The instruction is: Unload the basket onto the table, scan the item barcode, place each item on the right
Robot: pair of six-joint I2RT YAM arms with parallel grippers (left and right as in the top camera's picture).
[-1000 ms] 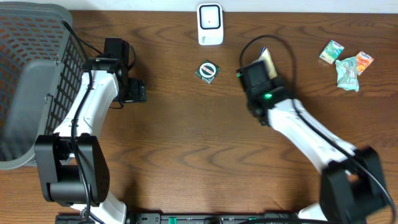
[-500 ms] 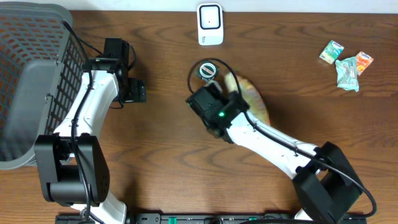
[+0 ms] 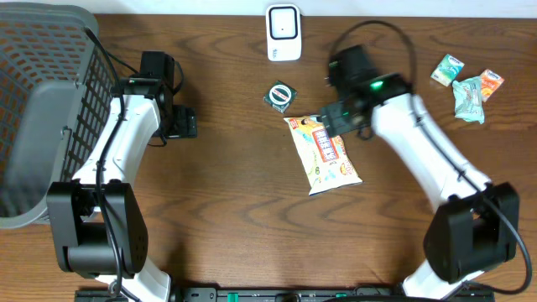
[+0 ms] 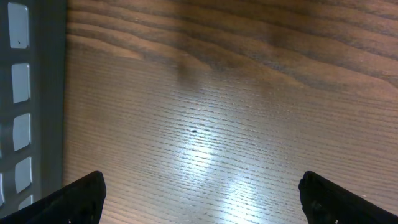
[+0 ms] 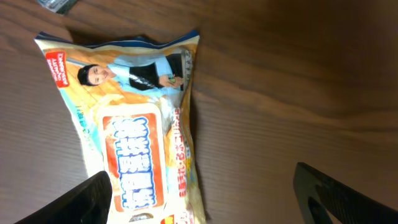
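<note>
The snack bag should keep its bottom free for scanning, so my right gripper will grab it by its long side edge, printed side up.
A yellow-orange snack bag lies flat on the wooden table, printed side up. In the right wrist view the snack bag fills the left half. My right gripper hovers at the bag's upper right corner; the right gripper is open, its left finger over the bag and nothing gripped. The white barcode scanner stands at the table's back edge. My left gripper is open beside the basket, and the left gripper has only bare wood under it.
A grey mesh basket fills the far left; its wall shows in the left wrist view. A small square dark green packet with a round white label lies below the scanner. Three small packets lie at the back right.
The right gripper opened and let go of the snack bag, which now lies flat on the table. The right arm swung left, then back to the right. The left arm stayed still.
</note>
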